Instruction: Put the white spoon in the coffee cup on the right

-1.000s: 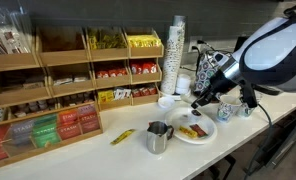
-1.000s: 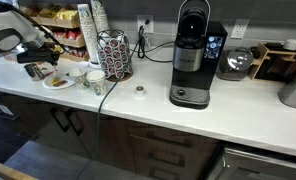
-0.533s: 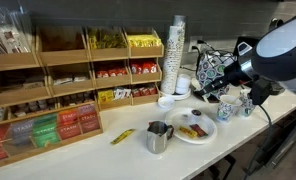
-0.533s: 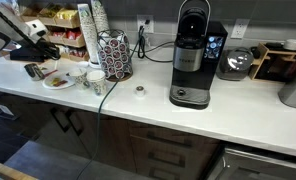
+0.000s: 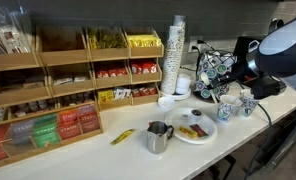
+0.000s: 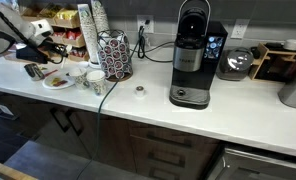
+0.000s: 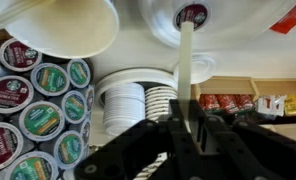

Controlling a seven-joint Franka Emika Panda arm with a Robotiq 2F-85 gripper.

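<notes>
The spoon's tip is over the white plate (image 5: 195, 130) and the spoon would fall there, so the robot's gripper needs to stay closed on the spoon and first move about 12 cm across, toward the coffee cup, and about 3 cm back toward its own base. Only then should it open to let go of the spoon.
In the wrist view my gripper (image 7: 185, 122) is shut on the thin white spoon (image 7: 185, 70). The spoon's handle runs from between the fingers toward the white plate (image 7: 228, 25), where its tip reaches a dark red spot. A pale coffee cup (image 7: 63, 25) shows beside the plate. In exterior view 1 the gripper (image 5: 212, 84) (image 6: 50, 50) hangs to the right of the plate (image 5: 195, 130) (image 6: 56, 84), up by the cups. Two small cups (image 5: 225, 112) (image 5: 246, 104) stand beside the plate. The white spoon can be seen in the gripper in the exterior views.
A metal pitcher (image 5: 158, 138) and a yellow packet (image 5: 122, 136) lie by the plate. A tall stack of cups (image 5: 176, 55), a pod carousel (image 6: 113, 55), wooden racks of packets (image 5: 78, 70) and a coffee machine (image 6: 193, 55) stand on the counter.
The gripper has risen from just over the plate and drawn back toward the cups, keeping hold of the spoon.
</notes>
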